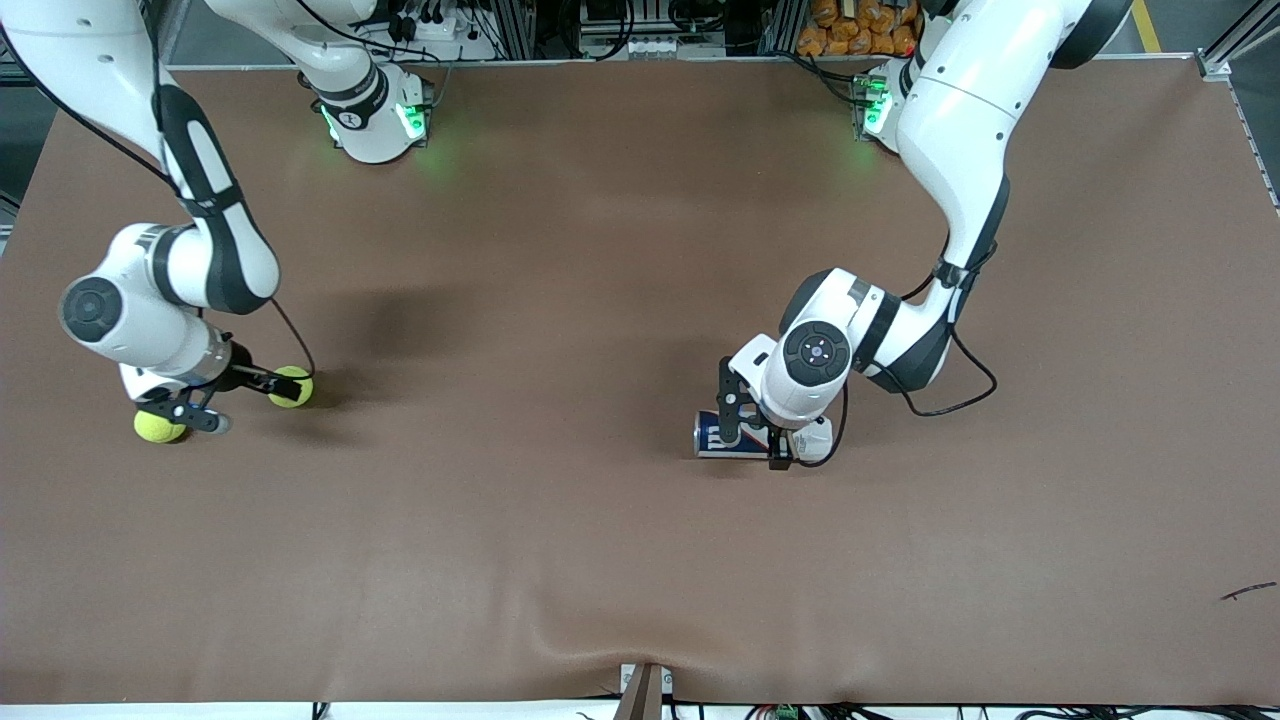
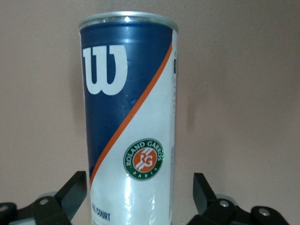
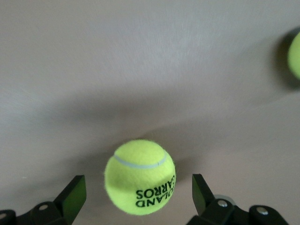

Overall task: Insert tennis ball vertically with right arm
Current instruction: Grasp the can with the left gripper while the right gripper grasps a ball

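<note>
The robot's right gripper needs to grab the tennis ball by its round middle next, so that it can put the ball vertically into the can [image 1: 712,435].
Two yellow-green tennis balls lie near the right arm's end of the table, one [image 1: 158,426] partly under my right gripper [image 1: 215,402] and one [image 1: 291,386] beside it. In the right wrist view one ball [image 3: 139,177] lies between the open fingers [image 3: 75,194] of the right gripper [image 3: 139,197], untouched, and the second ball [image 3: 295,55] shows at the picture's edge. From the front I cannot tell which ball that is. A blue and white ball can [image 1: 712,435] lies on its side. My left gripper [image 1: 753,428] is open astride its white end [image 2: 133,154], with gaps on both sides.
The brown table [image 1: 560,260] stretches between the two arms. The arm bases [image 1: 375,125] stand along the table's edge farthest from the front camera. A small dark scrap [image 1: 1248,591] lies near the left arm's end of the table.
</note>
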You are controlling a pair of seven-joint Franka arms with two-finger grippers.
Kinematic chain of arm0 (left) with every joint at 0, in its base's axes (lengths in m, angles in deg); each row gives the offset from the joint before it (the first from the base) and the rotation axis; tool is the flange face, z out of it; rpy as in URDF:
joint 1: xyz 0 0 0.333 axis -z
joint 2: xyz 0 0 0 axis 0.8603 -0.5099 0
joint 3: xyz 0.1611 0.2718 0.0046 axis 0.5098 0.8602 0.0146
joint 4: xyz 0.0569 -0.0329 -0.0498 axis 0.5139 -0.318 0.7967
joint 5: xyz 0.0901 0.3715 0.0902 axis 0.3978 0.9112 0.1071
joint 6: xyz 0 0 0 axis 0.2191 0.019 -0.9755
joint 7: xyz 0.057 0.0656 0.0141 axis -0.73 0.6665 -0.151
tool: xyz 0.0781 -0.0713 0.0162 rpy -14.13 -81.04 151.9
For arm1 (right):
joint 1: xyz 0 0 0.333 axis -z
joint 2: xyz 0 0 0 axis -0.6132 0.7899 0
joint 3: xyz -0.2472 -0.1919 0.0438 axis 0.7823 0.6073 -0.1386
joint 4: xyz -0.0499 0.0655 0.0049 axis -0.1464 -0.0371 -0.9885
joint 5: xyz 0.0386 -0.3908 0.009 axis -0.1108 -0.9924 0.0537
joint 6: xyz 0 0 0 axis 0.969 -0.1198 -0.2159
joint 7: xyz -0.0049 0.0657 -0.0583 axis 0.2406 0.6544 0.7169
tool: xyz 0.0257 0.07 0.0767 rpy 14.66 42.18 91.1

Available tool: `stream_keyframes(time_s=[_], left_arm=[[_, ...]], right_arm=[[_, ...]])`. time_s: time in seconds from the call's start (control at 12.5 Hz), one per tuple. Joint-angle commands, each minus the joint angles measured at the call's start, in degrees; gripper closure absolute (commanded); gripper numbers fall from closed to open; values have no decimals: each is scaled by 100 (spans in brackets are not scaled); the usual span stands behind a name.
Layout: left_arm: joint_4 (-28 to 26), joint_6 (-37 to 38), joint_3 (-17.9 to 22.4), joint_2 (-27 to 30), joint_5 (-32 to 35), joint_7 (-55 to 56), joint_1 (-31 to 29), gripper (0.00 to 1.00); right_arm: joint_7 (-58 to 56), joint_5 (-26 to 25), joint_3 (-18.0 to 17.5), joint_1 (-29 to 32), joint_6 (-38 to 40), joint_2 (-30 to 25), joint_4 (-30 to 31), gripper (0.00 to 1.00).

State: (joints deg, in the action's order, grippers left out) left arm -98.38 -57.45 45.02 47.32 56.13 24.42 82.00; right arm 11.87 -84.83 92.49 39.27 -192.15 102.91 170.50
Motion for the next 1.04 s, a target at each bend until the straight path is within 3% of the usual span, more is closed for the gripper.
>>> stream_keyframes(time_s=[0.0, 0.32, 0.4, 0.48, 0.64, 0.8, 0.96], left_arm=[[-45, -233, 16, -69, 150, -41, 11, 0], [-238, -646, 16, -166, 176, -94, -6, 0], [-230, -655, 8, -166, 316, -190, -24, 14], [-204, -664, 7, -157, 387, -278, -33, 47], [-169, -664, -1, -114, 370, -287, -24, 36], [-151, -638, -28, 52, 291, -305, -42, 34], [-151, -576, -482, 237, 90, -305, -347, 34]], right_arm=[[76, -19, 11, -40, -116, 100, 75, 0], [85, -10, 2, -49, -194, 285, 58, 0], [85, -10, 2, -58, -195, 311, 49, 0], [85, -10, 2, -58, -195, 320, 49, 0], [85, -10, 2, -58, -195, 320, 31, 0], [93, -10, 2, -58, -195, 320, 5, 0], [111, -10, 2, -66, -195, 329, -13, 0]])
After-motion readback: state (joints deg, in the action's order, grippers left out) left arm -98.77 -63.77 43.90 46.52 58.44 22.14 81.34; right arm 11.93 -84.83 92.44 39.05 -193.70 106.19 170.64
